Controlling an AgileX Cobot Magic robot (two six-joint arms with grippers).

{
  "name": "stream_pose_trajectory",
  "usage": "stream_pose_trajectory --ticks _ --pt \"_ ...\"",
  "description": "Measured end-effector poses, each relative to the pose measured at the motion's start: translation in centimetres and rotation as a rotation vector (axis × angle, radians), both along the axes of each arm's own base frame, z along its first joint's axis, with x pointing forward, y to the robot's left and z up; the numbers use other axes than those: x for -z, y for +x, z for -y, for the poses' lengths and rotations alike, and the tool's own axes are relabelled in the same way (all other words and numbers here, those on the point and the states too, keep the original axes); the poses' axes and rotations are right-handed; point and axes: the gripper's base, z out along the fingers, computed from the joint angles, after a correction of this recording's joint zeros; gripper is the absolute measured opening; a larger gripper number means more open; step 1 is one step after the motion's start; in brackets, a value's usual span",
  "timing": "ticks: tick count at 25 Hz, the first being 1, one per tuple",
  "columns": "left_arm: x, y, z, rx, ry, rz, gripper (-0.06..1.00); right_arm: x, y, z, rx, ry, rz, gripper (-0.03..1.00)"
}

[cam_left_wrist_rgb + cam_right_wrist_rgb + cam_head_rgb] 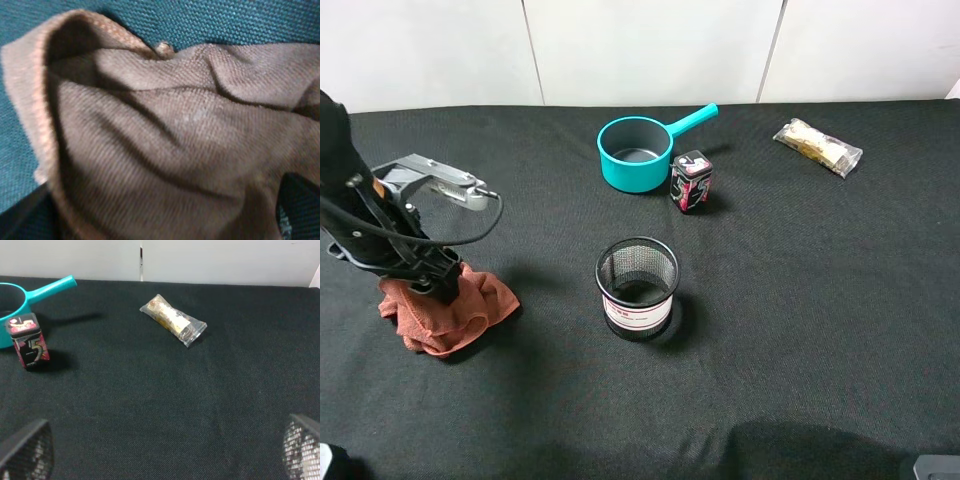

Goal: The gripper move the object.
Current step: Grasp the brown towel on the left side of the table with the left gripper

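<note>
My left gripper takes hold of the reddish-brown cloth [170, 130] by its bunched middle folds next, so its stitched hem [43, 122] stays free.
A crumpled reddish-brown cloth [450, 310] lies on the black table at the left. My left gripper [438, 285] is down on its top. In the left wrist view the cloth [170, 130] fills the frame, and the two dark fingertips [22, 220] sit wide apart at its edges, so the jaws are open around the folds. My right gripper [160, 460] is open and empty, with its fingers [27, 450] spread over bare table. In the exterior high view only a corner of the right arm [935, 467] shows at the bottom right.
A black mesh cup [637, 287] stands mid-table. A teal saucepan [637, 153] and a small dark patterned box [691, 181] stand behind it. A clear snack packet [818, 147] lies at the back right. The white wall runs along the table's far edge.
</note>
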Motion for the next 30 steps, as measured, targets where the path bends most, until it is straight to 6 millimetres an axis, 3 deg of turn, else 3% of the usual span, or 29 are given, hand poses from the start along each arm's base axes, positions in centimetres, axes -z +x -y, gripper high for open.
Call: stream_pose_trajectory --ticks 7,20,24,30 --pt "2.4 0.2 0.2 0.006 0.016 -0.063 0.81 0.0 0.0 0.0 0.000 0.000 0.000 0.69" --pt "2.5 0.2 0.3 0.000 0.011 -0.068 0.79 0.0 0.0 0.0 0.000 0.000 0.000 0.69" --pt "2.5 0.1 0.4 -0.007 0.009 -0.075 0.68 0.0 0.0 0.0 0.000 0.000 0.000 0.69" --pt "2.5 0.1 0.5 -0.032 -0.006 -0.083 0.43 0.0 0.0 0.0 0.000 0.000 0.000 0.69"
